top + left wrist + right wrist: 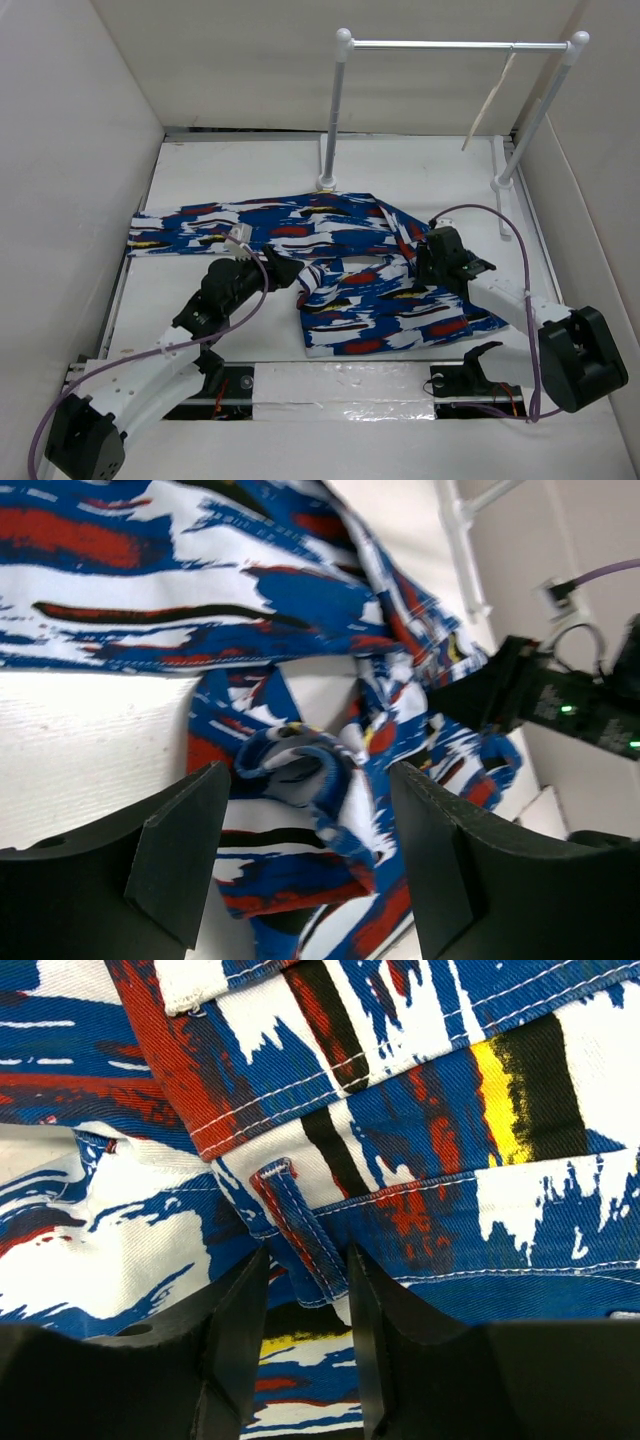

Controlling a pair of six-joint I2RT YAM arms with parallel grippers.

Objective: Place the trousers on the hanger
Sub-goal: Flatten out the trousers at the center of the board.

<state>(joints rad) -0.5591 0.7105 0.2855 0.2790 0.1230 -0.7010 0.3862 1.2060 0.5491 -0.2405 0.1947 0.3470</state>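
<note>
I should grab the trousers (pixel 300 225) next with my left gripper by the bunched fold at the open end of one leg, to stretch that leg straight over the other for hanging.
The trousers (pixel 300 225) lie on the white table, one leg stretched to the left and the rest folded in a heap at front centre. The cream hanger (pixel 495 100) hangs from the rail's bar at the back right. My left gripper (pixel 290 272) is open at the heap's left edge; in the left wrist view (pixel 305 855) a bunched fold of the trousers (pixel 300 770) sits between the spread jaws. My right gripper (pixel 425 265) is on the heap's right side; in the right wrist view (pixel 307 1360) its narrow jaws are part open about the waistband at a belt loop (pixel 300 1230).
The white two-post rail (pixel 455 45) stands at the back, its left post's foot (pixel 326 183) touching the trousers' far edge. White walls close the table on the left, back and right. The right arm (pixel 560 695) shows in the left wrist view.
</note>
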